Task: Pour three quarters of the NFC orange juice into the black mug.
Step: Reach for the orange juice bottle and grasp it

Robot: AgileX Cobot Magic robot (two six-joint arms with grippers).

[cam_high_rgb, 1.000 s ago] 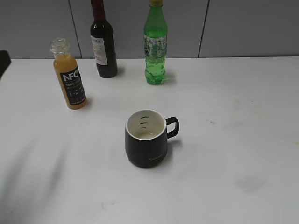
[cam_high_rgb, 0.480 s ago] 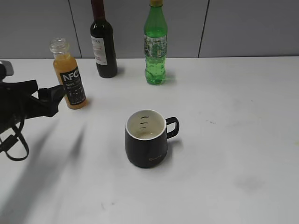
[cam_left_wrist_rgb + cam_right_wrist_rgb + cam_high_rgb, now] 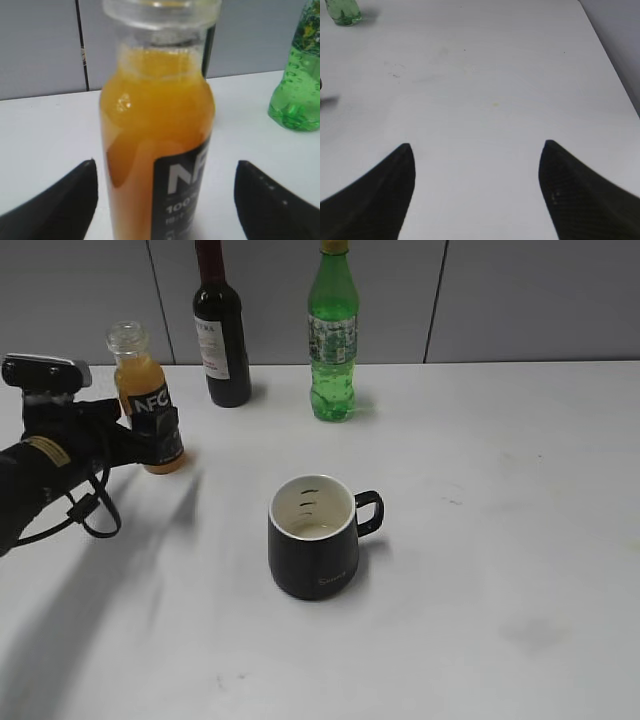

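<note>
I will pour from the NFC orange juice bottle, so I should next grab its lower body [image 3: 158, 432] with my left gripper, because the bottle is open and the juice is up near its neck [image 3: 137, 372].
The NFC orange juice [image 3: 147, 400] stands upright and capless at the back left of the white table, nearly full. My left gripper [image 3: 150, 440] is open with its jaws on either side of the bottle's lower body. In the left wrist view the bottle [image 3: 157, 130] fills the space between the two black fingers [image 3: 60, 210], with a gap on each side. The black mug [image 3: 312, 537] stands in the middle of the table, handle to the right, its white inside showing. My right gripper [image 3: 477, 190] is open over bare table and does not show in the exterior view.
A dark wine bottle [image 3: 221, 325] and a green soda bottle [image 3: 333, 335] stand at the back by the grey wall. The green bottle also shows in the left wrist view [image 3: 297, 75] and the right wrist view [image 3: 342, 12]. The table edge [image 3: 615, 65] runs along the right.
My left arm has come in from the left edge and moved right and back until its open jaws straddle the juice bottle. Bottle and mug have not moved.
</note>
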